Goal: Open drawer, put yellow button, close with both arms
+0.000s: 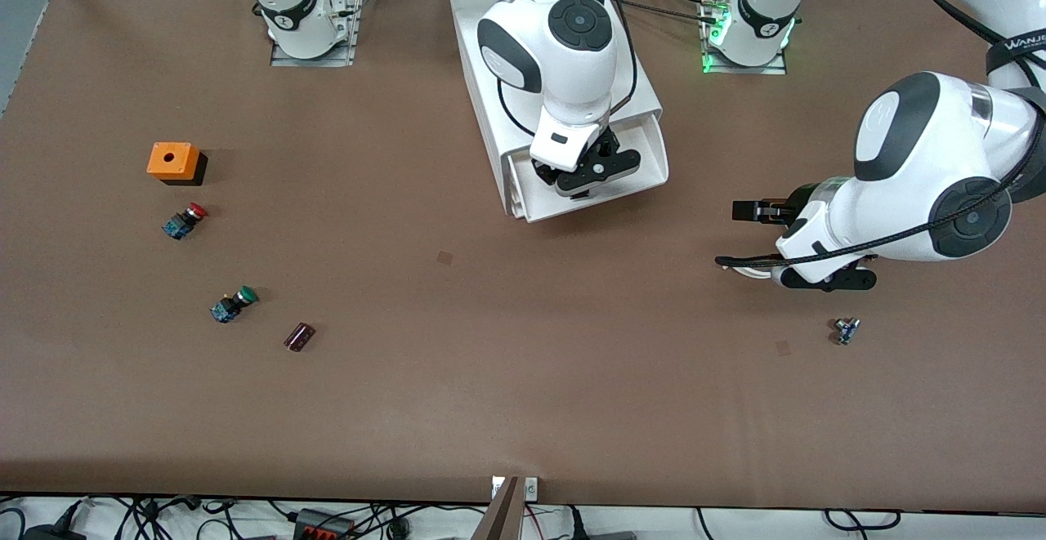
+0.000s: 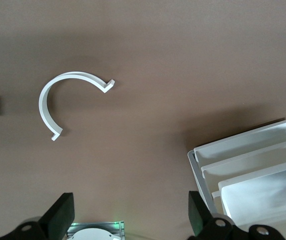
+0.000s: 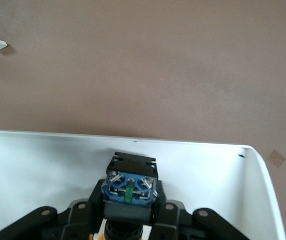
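I need to open my right gripper and release the yellow button, because the button hangs inside the open drawer's rim and would lie in the drawer.
The white cabinet (image 1: 490,50) stands in the middle of the table near the arms' bases, with its uppermost drawer (image 1: 645,166) pulled out. My right gripper (image 1: 585,174) hangs over the open drawer and is shut on the yellow button. In the right wrist view the button (image 3: 129,186) shows its blue base and black body between the jaws of the right gripper (image 3: 129,212), above the drawer's white floor (image 3: 38,170). My left gripper (image 1: 762,220) is open and empty over bare table toward the left arm's end. The left wrist view shows its fingers (image 2: 58,220) wide apart.
A white C-shaped piece (image 2: 58,100) lies on the table under the left gripper. An orange box (image 1: 173,161), a red-capped switch (image 1: 185,220), a green-capped switch (image 1: 233,303) and a dark cylinder (image 1: 299,336) lie toward the right arm's end. A small part (image 1: 846,330) lies near the left arm.
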You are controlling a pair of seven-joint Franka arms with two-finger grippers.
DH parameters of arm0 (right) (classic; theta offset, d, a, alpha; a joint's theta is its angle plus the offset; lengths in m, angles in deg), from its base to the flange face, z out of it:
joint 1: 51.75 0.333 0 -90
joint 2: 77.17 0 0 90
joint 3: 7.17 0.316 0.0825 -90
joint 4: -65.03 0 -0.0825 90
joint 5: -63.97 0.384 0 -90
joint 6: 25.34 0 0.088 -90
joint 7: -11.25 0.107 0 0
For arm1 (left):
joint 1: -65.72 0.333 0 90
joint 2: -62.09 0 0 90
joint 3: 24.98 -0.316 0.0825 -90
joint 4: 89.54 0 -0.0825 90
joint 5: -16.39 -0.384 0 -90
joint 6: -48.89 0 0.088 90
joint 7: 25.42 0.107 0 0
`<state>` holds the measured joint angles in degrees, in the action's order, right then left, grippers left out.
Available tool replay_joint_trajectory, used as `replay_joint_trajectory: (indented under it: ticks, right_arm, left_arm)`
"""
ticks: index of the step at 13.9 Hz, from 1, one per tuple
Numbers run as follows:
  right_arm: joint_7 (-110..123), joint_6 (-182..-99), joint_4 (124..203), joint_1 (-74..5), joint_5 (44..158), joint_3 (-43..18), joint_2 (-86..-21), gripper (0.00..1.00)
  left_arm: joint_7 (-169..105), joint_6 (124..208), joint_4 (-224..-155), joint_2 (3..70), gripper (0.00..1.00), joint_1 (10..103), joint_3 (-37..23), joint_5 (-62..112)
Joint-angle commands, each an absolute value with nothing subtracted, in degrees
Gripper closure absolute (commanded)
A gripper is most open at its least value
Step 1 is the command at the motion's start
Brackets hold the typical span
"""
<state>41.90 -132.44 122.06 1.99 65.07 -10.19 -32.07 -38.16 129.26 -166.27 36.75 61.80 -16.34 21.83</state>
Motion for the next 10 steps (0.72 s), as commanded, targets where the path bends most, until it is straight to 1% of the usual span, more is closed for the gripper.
replay_joint_trajectory:
  ticks: [1,2,3,4,7,10]
  right_arm:
    - [42.72,-132.91,120.58,2.48,65.46,-10.34,-30.94,1.00]
    - [42.63,-133.26,120.58,2.48,65.46,-10.34,-30.94,0.99]
    - [42.63,-133.53,120.58,2.39,65.46,-10.43,-31.02,0.61]
    - [42.54,-133.79,120.49,2.39,65.46,-10.51,-31.03,0.01]
    - [42.80,-133.54,120.31,2.39,65.38,-10.95,-31.29,0.00]
    - [43.94,-133.18,119.53,1.43,65.46,-11.22,-33.30,0.00]
  left_arm:
    - [-38.95,129.05,-165.22,36.34,0.00,61.50,-16.19,20.52]
    - [-38.95,129.05,-165.13,36.34,0.00,61.42,-16.19,20.52]
    - [-38.95,129.05,-165.04,36.34,0.00,61.24,-16.19,20.52]
    - [-38.95,129.05,-165.04,36.34,0.00,61.24,-16.19,20.52]
    - [-39.04,129.05,-165.04,36.34,0.00,61.24,-16.19,20.52]
    - [-39.04,129.05,-165.04,36.34,0.00,60.98,-16.19,20.52]
